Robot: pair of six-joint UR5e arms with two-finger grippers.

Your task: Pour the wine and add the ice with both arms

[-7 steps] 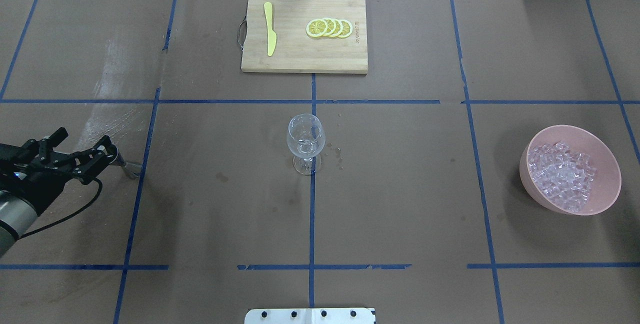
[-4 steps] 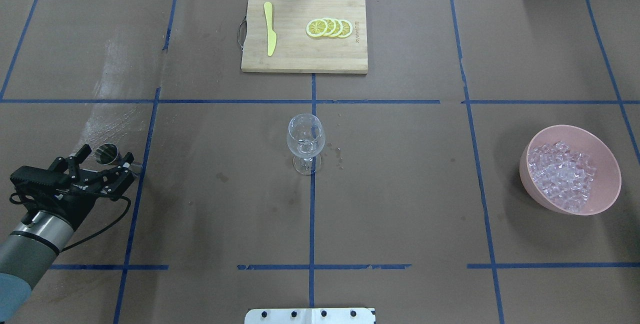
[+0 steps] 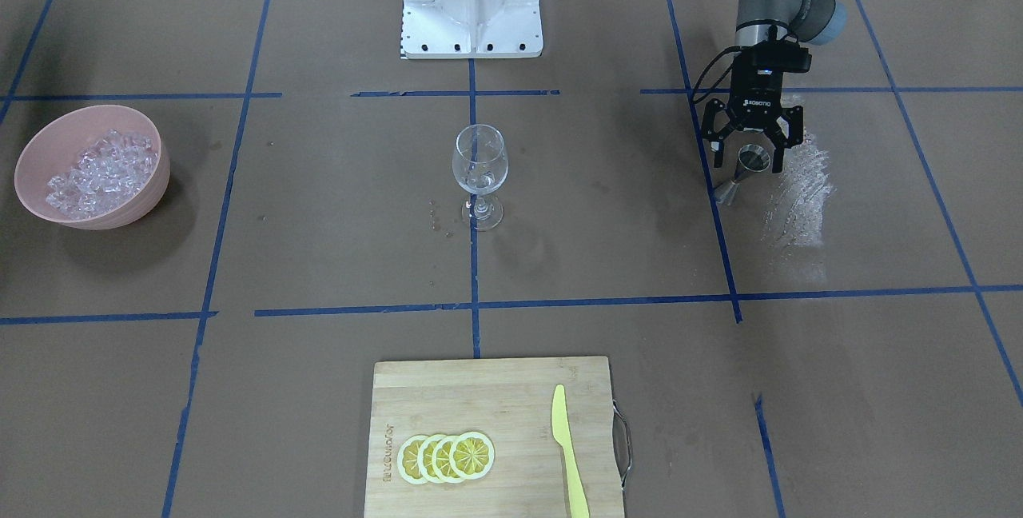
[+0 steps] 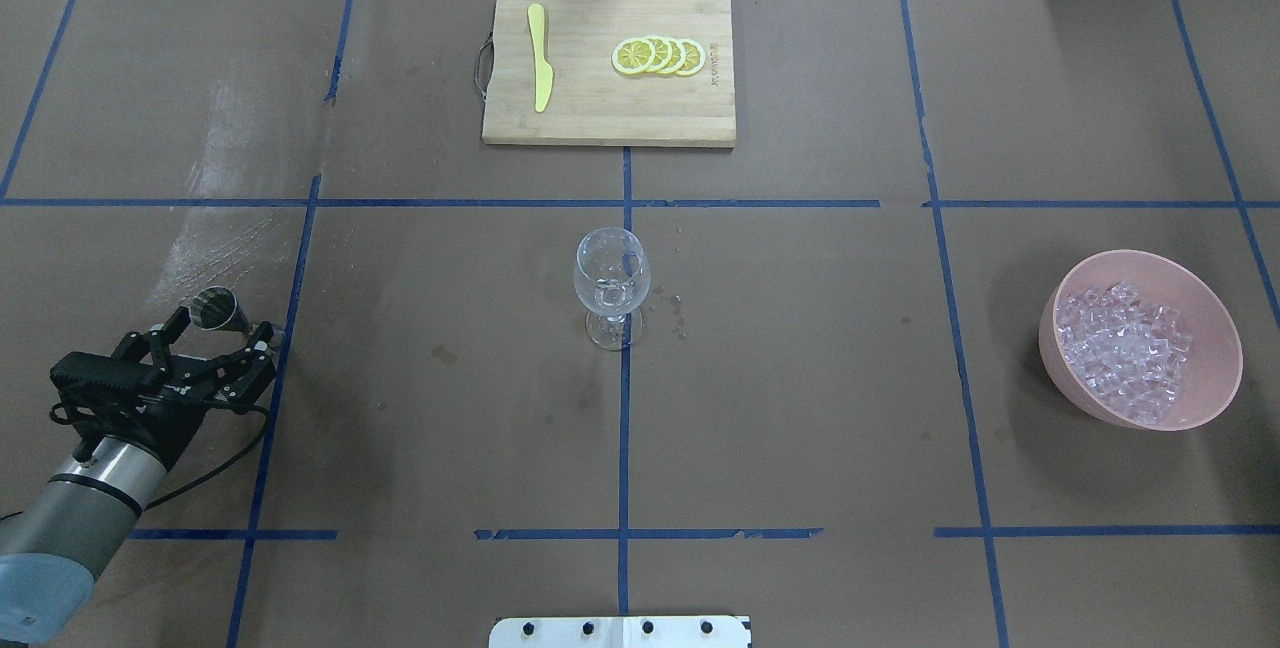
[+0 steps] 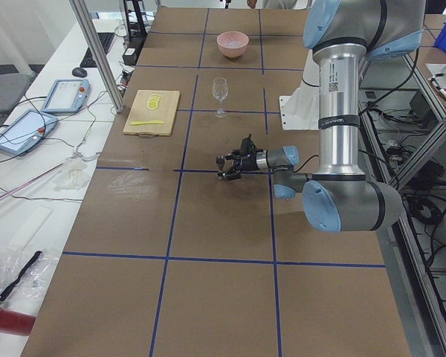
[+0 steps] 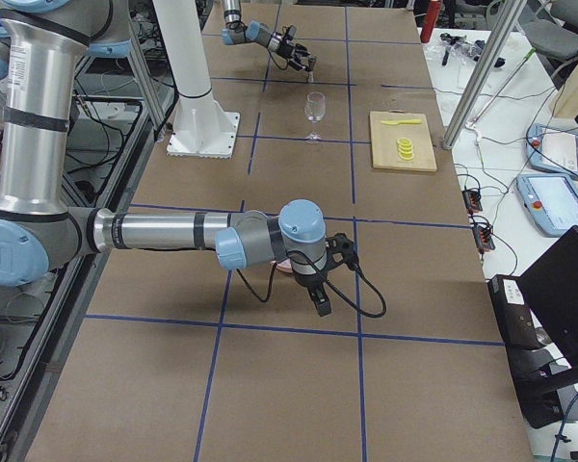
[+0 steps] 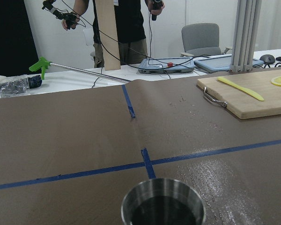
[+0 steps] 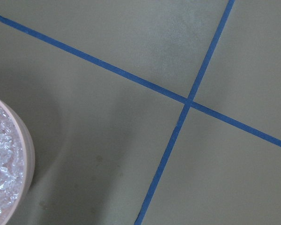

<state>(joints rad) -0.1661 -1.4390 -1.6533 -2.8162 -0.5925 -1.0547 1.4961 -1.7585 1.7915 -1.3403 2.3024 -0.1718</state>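
Observation:
The small metal cup gets wider toward its rim (image 3: 754,157), so my left gripper next needs to pick it up by its narrow middle (image 3: 740,176) to pour the wine.
A small steel measuring cup (image 4: 213,306) stands at the table's left, dark liquid inside it (image 7: 163,213). My left gripper (image 4: 215,333) is open, its fingers (image 3: 717,152) spread on either side of the cup's upper part without touching. An empty clear wine glass (image 4: 612,280) stands upright at the table's centre. The ice (image 4: 1125,353) is heaped in a pink bowl (image 4: 1215,313) at the right. My right gripper (image 6: 320,289) hangs beside that bowl (image 8: 23,154); it is open.
A wooden cutting board (image 4: 608,118) at the far centre carries a yellow knife (image 4: 540,58) and lemon slices (image 4: 658,56). The white pedestal (image 3: 471,2) stands at the robot's edge. Wet streaks (image 3: 795,182) mark the paper beside the cup.
My left arm came down toward the steel cup, keeping much the same heading. Its open fingers came to straddle the steel cup, whose rim now shows. Nothing else moved.

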